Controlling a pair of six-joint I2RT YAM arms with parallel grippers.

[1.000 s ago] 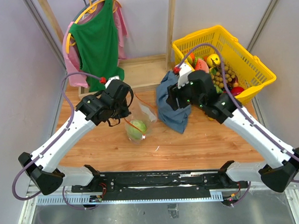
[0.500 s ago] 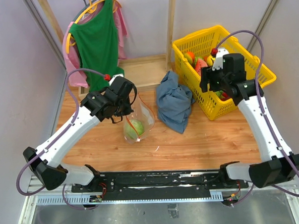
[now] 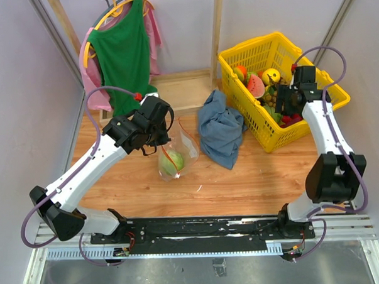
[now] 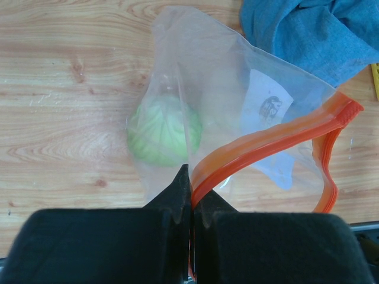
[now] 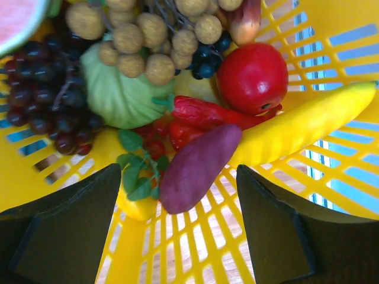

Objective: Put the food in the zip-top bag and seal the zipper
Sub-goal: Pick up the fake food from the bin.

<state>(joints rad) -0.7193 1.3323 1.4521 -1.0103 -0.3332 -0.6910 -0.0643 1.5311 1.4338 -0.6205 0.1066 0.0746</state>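
Observation:
My right gripper is going to grab the purple piece across its narrow sides next. Its ends stay free, so it fits through the opening of the zip-top bag.
My left gripper is shut on the red-orange zipper of the clear zip-top bag and holds its mouth up. A pale-green cabbage lies inside the bag on the table. My right gripper is open above the yellow basket, straddling a purple piece. Beside it lie a yellow banana, a red chili, a red round fruit, a green vegetable and dark grapes.
A blue-grey cloth lies between the bag and the basket. A green shirt hangs on a wooden rack at the back left. The basket wall rises close on the right of my right gripper.
My right arm swung from over the cloth to the basket and lowered among the fruit. My left gripper stayed nearly in place and kept its hold on the bag's mouth.

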